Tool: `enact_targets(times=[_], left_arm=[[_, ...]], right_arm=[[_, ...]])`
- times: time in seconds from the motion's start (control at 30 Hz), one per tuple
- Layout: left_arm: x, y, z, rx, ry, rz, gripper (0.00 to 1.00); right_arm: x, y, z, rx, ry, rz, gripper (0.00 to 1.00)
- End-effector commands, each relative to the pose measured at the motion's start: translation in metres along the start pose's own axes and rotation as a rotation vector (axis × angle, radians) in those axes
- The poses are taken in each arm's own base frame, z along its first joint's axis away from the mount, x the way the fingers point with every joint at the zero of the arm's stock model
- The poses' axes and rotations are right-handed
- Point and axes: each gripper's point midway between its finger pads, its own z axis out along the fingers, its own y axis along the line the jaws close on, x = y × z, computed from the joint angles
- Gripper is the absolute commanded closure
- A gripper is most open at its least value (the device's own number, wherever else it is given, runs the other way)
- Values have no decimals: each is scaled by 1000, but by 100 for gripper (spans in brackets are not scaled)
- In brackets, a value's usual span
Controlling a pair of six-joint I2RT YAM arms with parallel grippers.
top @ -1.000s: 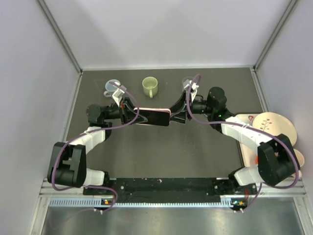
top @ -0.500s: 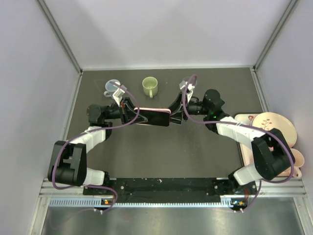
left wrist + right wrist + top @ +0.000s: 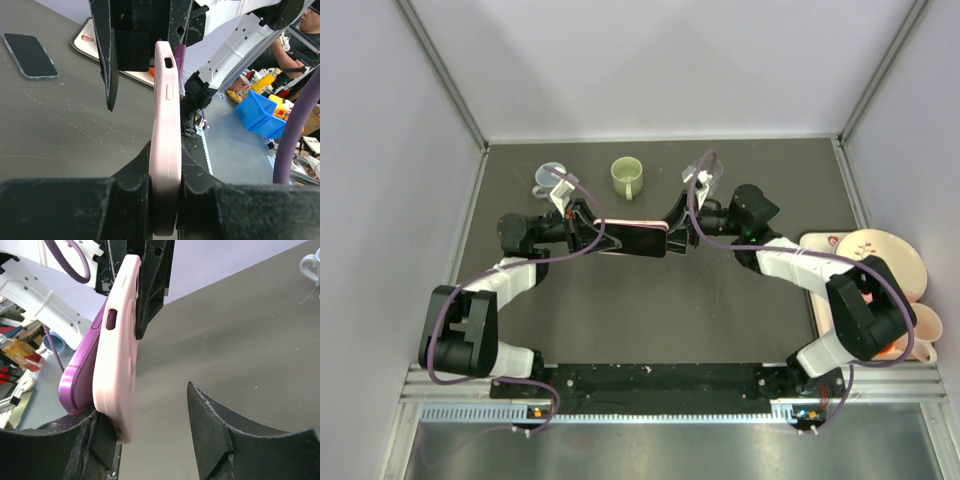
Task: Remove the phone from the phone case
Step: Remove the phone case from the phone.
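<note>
My left gripper will get the purple phone [image 3: 634,240] out next, so my right gripper will first grab the pink case by its loosened end [image 3: 664,232].
A phone in a pink case [image 3: 633,239] is held on edge above the table between my two grippers. My left gripper [image 3: 592,236] is shut on the case's left end; in the left wrist view the case [image 3: 166,125] is clamped between its fingers [image 3: 131,175]. My right gripper [image 3: 678,236] is open around the right end. In the right wrist view its left finger [image 3: 102,432] touches the case [image 3: 119,340], and its right finger [image 3: 210,425] stands apart. The purple phone edge [image 3: 80,375] shows beside the case there.
A green mug [image 3: 627,176] and a clear cup [image 3: 549,177] stand behind the phone. Plates [image 3: 880,258] on a tray sit at the right edge. A dark phone [image 3: 30,55] lies flat on the table in the left wrist view.
My right arm has shifted a little to the left, toward the case's end. The left gripper and the case have stayed put.
</note>
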Motion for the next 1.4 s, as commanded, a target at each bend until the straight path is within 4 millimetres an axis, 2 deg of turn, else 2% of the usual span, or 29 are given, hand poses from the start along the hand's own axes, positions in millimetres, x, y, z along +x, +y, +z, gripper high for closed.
enact_targets(times=[0.0,0.3,0.57,0.73,0.97,1.1,1.37], left_arm=[[-54,-1,2,-47,-241,266,100],[-54,1,3,-50,-241,255,100],[-55,5,3,-58,-241,244,100],[-56,7,2,-66,-244,238,100],[-56,17,2,-102,-250,221,99],[-56,26,0,-137,-256,203,88],[-54,42,-3,-176,-246,155,53]], right_arm=[[3,49,22,-192,26,-70,45],[0,44,25,-169,3,-55,48],[-2,51,25,-195,-13,-76,61],[-2,57,25,-223,-11,-70,80],[-1,61,26,-246,-6,-54,97],[2,59,26,-239,0,-33,100],[4,55,29,-227,26,52,100]])
